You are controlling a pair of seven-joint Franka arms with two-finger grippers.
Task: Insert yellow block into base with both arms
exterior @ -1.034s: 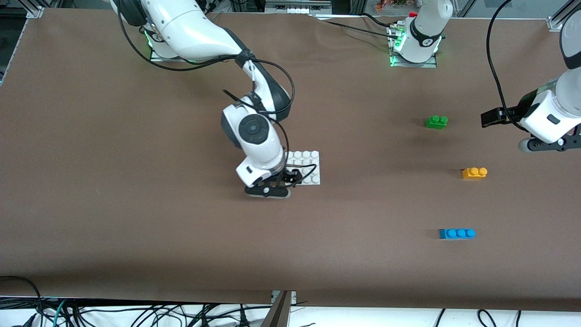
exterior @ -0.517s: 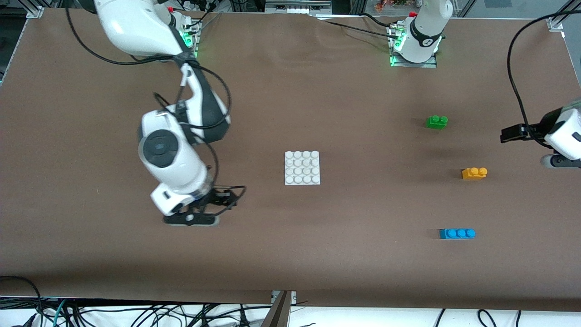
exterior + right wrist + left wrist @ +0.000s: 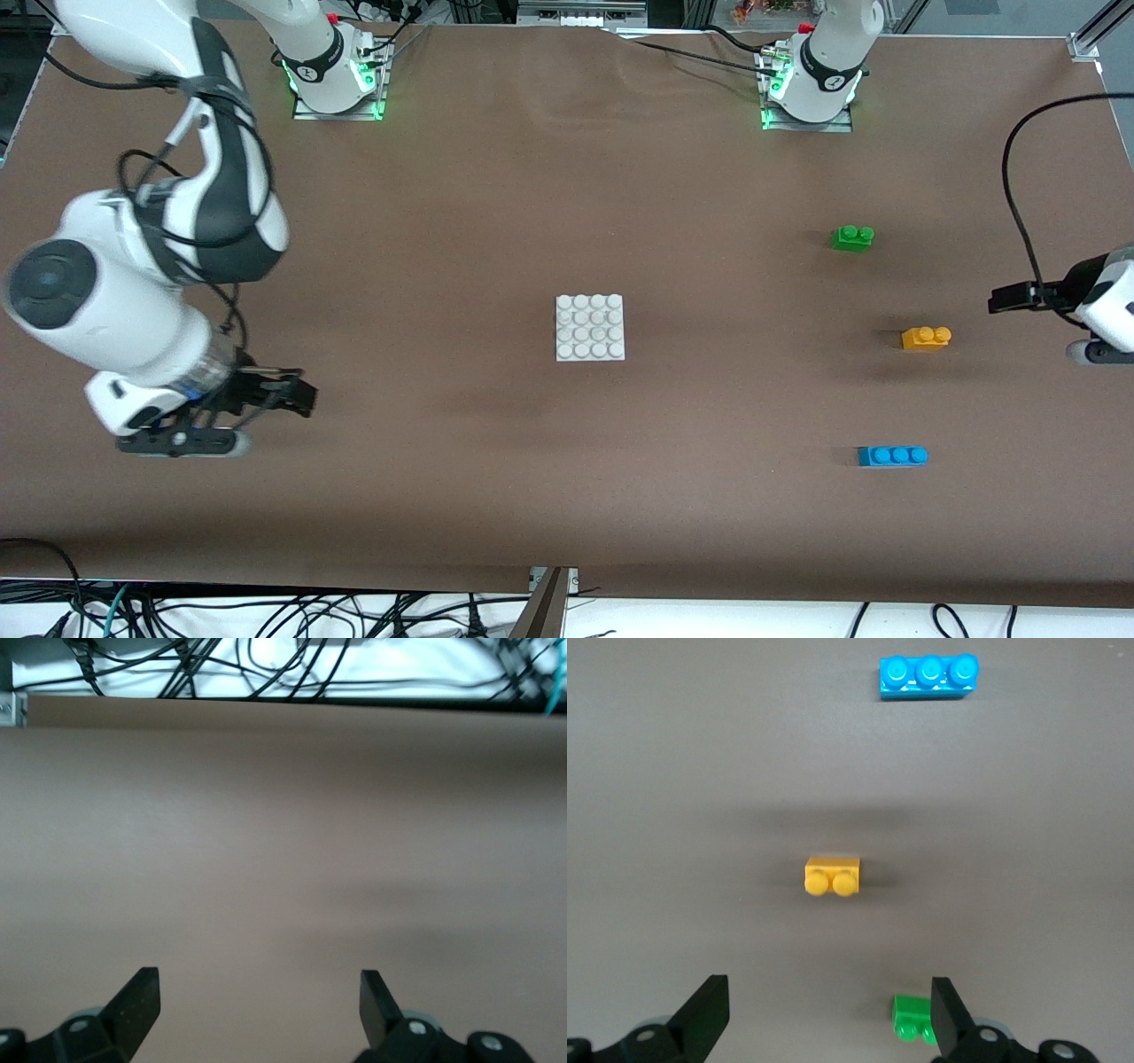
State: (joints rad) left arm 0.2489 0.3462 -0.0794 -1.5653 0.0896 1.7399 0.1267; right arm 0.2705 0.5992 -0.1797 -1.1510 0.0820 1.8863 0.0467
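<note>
My left gripper should next pick up the yellow block [image 3: 926, 338] by its two short ends to insert it into the white base.
The yellow block [image 3: 926, 338] lies on the brown table toward the left arm's end, studs up; it also shows in the left wrist view [image 3: 833, 877]. The white base [image 3: 590, 328] lies flat at the table's middle with nothing on it. My left gripper [image 3: 1097, 352] hangs over the table's end past the yellow block, open and empty [image 3: 827, 1017]. My right gripper [image 3: 182, 440] is open and empty over bare table at the right arm's end [image 3: 258, 999], well away from the base.
A green two-stud brick [image 3: 852, 237] lies farther from the front camera than the yellow block and shows beside one left finger [image 3: 911, 1019]. A blue three-stud brick [image 3: 892, 455] lies nearer to the camera [image 3: 928, 676]. Cables hang past the table's front edge [image 3: 266, 665].
The right arm has swung from over the base out to its own end of the table, leaving the base uncovered. The left arm has drifted toward its table end.
</note>
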